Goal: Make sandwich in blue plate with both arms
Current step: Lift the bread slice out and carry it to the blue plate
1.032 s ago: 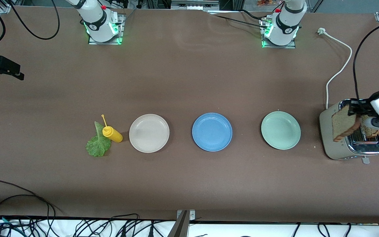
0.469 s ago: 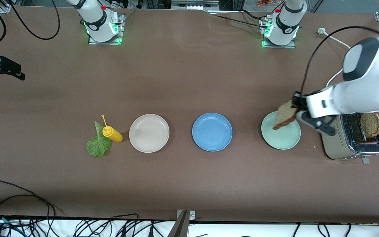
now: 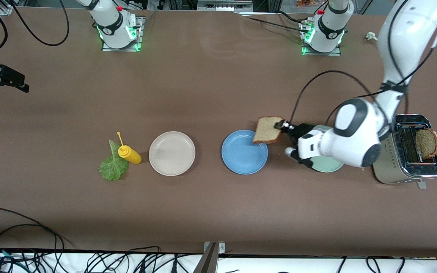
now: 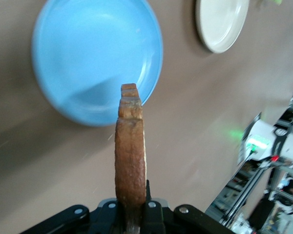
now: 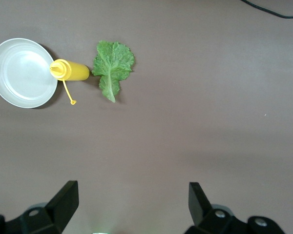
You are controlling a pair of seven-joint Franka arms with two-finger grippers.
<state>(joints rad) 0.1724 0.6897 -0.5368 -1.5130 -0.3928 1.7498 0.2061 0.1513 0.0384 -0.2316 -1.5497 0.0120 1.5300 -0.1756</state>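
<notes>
I should move the bread slice [image 3: 268, 130] toward the blue plate [image 3: 244, 152] with my left gripper before I release it. The slice is hanging mostly beside the plate, with only a corner over the plate's rim.
My left gripper [image 3: 282, 126] is shut on one edge of a brown bread slice [image 3: 268, 130]. It holds the slice in the air over the rim of the blue plate [image 3: 244, 152], on the side toward the left arm's end. In the left wrist view the bread slice [image 4: 130, 156] stands edge-on between the fingers, with the empty blue plate [image 4: 88, 58] below. A second slice [image 3: 426, 143] sticks out of the toaster [image 3: 396, 170]. The lettuce leaf [image 3: 113, 167] lies flat toward the right arm's end. My right gripper [image 3: 17, 84] waits open over that end of the table, with nothing in it [image 5: 132, 204].
A yellow squeeze bottle [image 3: 129, 154] stands upright by the lettuce, beside a beige plate [image 3: 172, 153]. A pale green plate [image 3: 328, 165] is mostly covered by the left arm. Cables [image 3: 21, 227] trail along the table's edge nearest the camera.
The left arm has carried the bread slice from the toaster, past the pale green plate, to the blue plate's rim. The right arm has not moved.
</notes>
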